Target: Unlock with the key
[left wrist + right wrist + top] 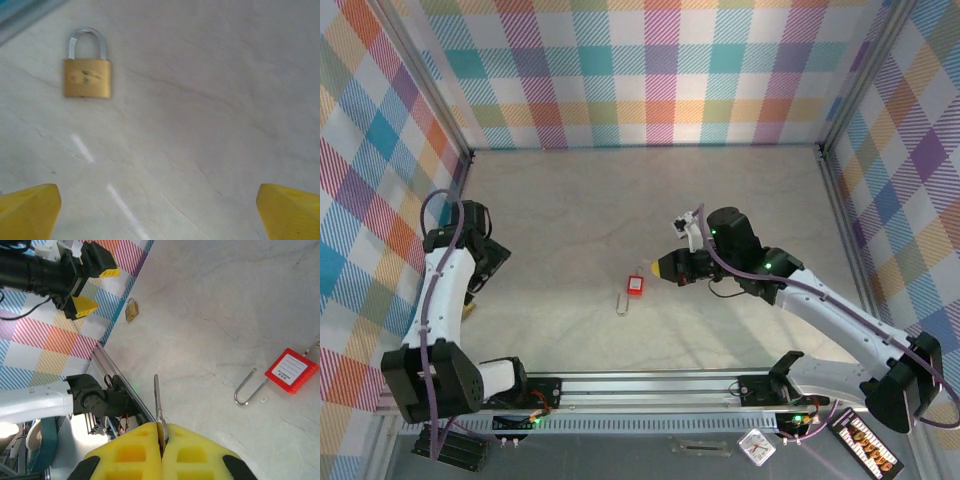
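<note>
The brass padlock needs to be grabbed next by the narrow sides of its body (131, 312) with my left gripper, so its keyhole and shackle stay free to unlock.
A silver key (157, 400) sticks out from between the yellow fingers of my right gripper (161, 432), which is shut on it. That gripper (660, 267) hovers just right of the red padlock (635, 285). The red padlock (291, 370) lies flat on the table with its long steel shackle (247, 387) pointing toward the near edge. A small brass padlock (87, 75) lies flat near the left wall, its shackle closed. My left gripper (159, 215) hangs open above the table short of it, with both yellow fingertips (27, 212) wide apart. The brass padlock (470, 310) sits beside the left arm.
Plaid walls (660, 70) enclose the pale table on three sides. An aluminium rail (650, 385) runs along the near edge between the arm bases. The left arm's gripper (90, 287) appears at the top left of the right wrist view, above the brass padlock (131, 310).
</note>
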Robot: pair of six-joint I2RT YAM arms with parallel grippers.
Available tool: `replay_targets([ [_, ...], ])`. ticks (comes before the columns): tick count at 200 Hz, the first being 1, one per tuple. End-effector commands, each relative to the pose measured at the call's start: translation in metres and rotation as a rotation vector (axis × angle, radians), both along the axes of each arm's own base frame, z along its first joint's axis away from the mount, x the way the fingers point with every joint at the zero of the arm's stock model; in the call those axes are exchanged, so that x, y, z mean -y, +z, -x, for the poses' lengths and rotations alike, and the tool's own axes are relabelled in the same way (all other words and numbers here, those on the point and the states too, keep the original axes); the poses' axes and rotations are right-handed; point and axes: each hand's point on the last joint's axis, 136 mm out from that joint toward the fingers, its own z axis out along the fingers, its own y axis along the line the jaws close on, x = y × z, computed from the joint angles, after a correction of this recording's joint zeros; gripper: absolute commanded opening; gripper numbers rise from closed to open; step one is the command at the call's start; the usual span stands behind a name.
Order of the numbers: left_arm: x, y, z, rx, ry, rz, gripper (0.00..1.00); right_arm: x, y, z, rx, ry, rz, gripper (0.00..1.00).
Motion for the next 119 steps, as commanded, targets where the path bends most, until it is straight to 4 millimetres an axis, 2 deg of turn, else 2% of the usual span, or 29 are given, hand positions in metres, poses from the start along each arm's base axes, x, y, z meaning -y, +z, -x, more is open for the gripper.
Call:
replay_targets([
  [1,-0.025,-0.018,0.016,-0.086,0.065,-0.016,1.00,0.009,0.017,0.007,0.043,0.022,-0.023,0.00],
  [28,-0.046,-0.034,0.016,-0.122,0.136,-0.015,0.99,0.015,0.016,0.009,0.038,0.017,-0.028,0.00],
  [65,-0.064,-0.061,0.016,-0.177,0.168,0.017,0.96,0.019,0.012,0.010,0.026,0.009,-0.019,0.00],
  [119,-0.077,-0.106,0.021,-0.184,0.183,0.147,0.90,0.021,0.008,0.008,0.007,-0.008,-0.018,0.00],
])
